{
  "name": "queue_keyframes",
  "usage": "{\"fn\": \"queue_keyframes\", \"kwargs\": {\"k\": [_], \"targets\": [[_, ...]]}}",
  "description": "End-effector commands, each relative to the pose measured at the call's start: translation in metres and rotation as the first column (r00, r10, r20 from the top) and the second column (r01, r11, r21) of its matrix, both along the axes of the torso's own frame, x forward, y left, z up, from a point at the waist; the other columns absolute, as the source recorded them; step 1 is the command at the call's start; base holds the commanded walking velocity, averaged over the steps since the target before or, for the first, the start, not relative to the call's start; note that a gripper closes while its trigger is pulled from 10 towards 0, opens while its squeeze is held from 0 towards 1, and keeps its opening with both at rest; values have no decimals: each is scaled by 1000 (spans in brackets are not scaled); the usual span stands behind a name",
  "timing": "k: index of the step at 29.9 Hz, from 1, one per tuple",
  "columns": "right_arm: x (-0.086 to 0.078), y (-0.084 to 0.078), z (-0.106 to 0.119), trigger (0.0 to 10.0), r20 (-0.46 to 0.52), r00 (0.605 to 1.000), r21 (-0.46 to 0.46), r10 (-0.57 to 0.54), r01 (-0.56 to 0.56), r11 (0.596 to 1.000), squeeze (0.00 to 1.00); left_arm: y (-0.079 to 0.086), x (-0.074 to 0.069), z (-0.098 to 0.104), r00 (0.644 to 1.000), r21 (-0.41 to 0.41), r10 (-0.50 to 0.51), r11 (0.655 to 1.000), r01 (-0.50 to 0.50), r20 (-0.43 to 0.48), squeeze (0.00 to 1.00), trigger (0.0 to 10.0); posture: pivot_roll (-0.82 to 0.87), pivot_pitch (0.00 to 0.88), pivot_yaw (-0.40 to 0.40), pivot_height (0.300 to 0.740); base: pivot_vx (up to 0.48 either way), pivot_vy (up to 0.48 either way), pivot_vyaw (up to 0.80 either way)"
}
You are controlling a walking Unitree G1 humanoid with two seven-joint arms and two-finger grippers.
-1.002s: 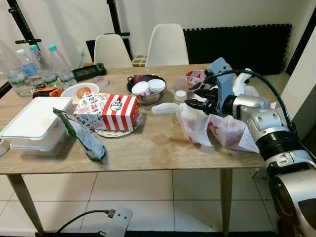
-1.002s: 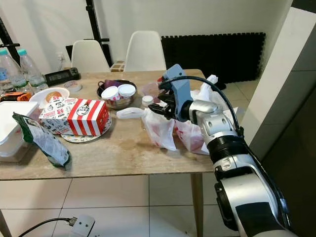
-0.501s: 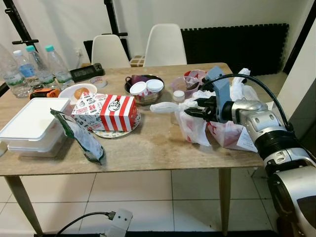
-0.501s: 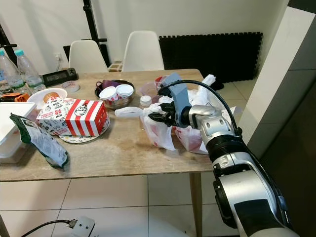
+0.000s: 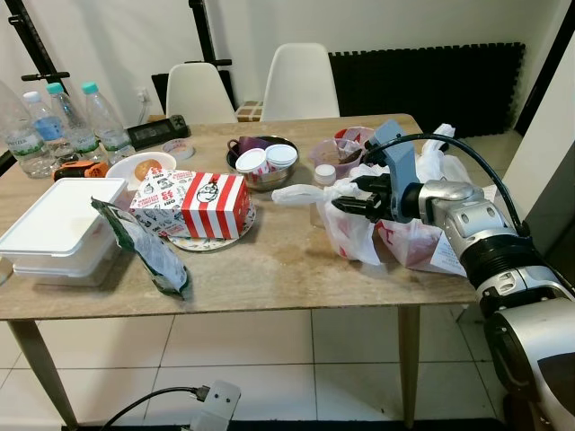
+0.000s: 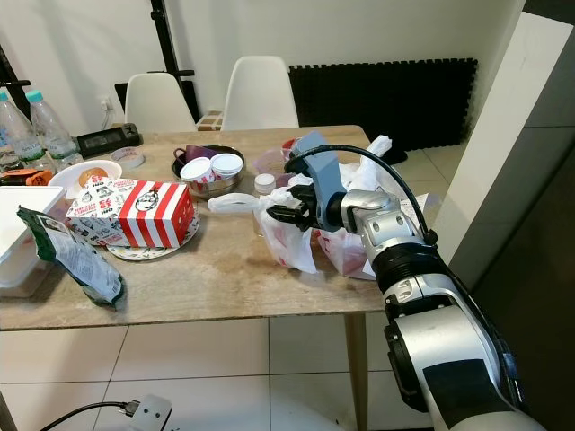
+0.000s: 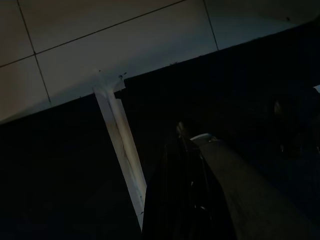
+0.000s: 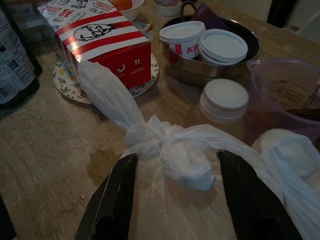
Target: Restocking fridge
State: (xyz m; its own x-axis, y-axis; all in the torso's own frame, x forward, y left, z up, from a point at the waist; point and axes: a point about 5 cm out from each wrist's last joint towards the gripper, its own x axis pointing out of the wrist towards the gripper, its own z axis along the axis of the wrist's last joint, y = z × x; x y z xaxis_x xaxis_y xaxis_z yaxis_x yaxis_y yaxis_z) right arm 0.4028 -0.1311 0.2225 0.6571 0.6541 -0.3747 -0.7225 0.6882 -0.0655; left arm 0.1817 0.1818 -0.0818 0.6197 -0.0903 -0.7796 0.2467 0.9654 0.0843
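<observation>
My right gripper takes hold of the bag by its knot (image 8: 172, 145) next, since the knot stands up bunched while the bag's thin plastic hangs slack (image 8: 175, 212) below.
A knotted white plastic bag (image 5: 352, 229) stands on the wooden table (image 5: 269, 269), right of the middle. My right gripper (image 5: 347, 197) is open at the bag's top. In the right wrist view the knot (image 8: 172, 145) lies between the two black fingers (image 8: 112, 200), which stand apart on either side of it. A second white bag (image 5: 415, 241) with red contents leans just behind, under my forearm. My left gripper (image 7: 182, 132) hangs idle in the dark above the tiled floor.
A red-striped KFC box (image 5: 196, 202) sits on a plate, with a metal bowl of lidded cups (image 5: 265, 166) behind it. A small white-lidded jar (image 8: 225, 100) and a purple jug (image 8: 280, 92) stand close behind the bag. A white container (image 5: 58, 224), a green snack bag (image 5: 144, 247) and water bottles (image 5: 54, 126) are at the left.
My right gripper has come down a little at the knot of the front bag. Nothing on the table has moved.
</observation>
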Motion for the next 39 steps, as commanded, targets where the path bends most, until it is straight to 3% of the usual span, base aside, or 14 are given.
{"fn": "queue_keyframes", "kwargs": {"k": [1,2,3,5,6,16,21,24,28,32,33,35,37,39], "targets": [[0,3,-2,10000,-7,1000,-14,9,-9,1000,0,10,-7,-3,999,20,14,1000,-14,-33,0,10000,-69,52,27,726,0,0,0],[0,3,-2,3843,-9,1000,-10,11,-11,1000,0,10,-7,-3,999,20,14,1000,-14,-34,0,10000,-69,52,27,726,0,0,0],[0,3,-2,3843,-9,1000,-10,11,-11,1000,0,10,-7,-3,999,20,14,1000,-14,-34,0,10000,-69,52,27,726,0,0,0],[0,4,-3,275,-10,1000,-3,12,-12,1000,0,9,-8,-3,999,20,13,1000,-12,-36,0,10000,-69,49,28,726,0,0,0],[0,4,-3,0,-10,1000,1,12,-12,1000,0,9,-8,-3,999,21,11,1000,-11,-38,0,10000,-69,46,30,726,0,0,0],[0,1,-4,0,-4,1000,42,1,-1,999,0,6,-10,-4,999,20,5,1000,-4,-41,0,10000,-70,39,32,726,0,0,0],[-1,-2,8,0,8,1000,172,10,-11,985,0,8,-10,-4,999,22,6,1000,-5,-40,0,10000,-68,39,31,726,0,0,0],[-8,-1,24,0,18,991,298,130,-129,946,0,11,-9,-3,999,22,8,1000,-7,-38,0,10000,-65,38,30,726,0,0,0],[-19,0,35,0,36,965,356,260,-255,899,0,12,-9,-3,999,23,9,1000,-8,-37,0,10000,-65,38,31,726,0,0,0],[-65,-6,49,0,106,812,340,574,-572,746,0,13,-9,-3,999,26,8,1000,-7,-36,0,10000,-70,40,37,726,0,0,0],[-74,-7,48,0,98,782,336,616,-609,719,0,13,-9,-3,999,26,6,1000,-5,-36,0,10000,-71,40,39,726,0,0,0],[-79,-8,47,0,90,768,336,634,-623,706,0,13,-9,-3,999,27,5,1000,-4,-37,0,10000,-71,40,39,726,0,0,0],[-101,-6,39,0,47,700,334,712,-683,650,0,14,-8,-3,999,28,0,1000,1,-38,0,10000,-74,42,45,726,0,0,0],[-114,-4,31,0,13,663,329,749,-710,623,0,14,-8,-2,999,28,-3,1000,5,-38,0,10000,-73,44,48,726,0,0,0]]}}
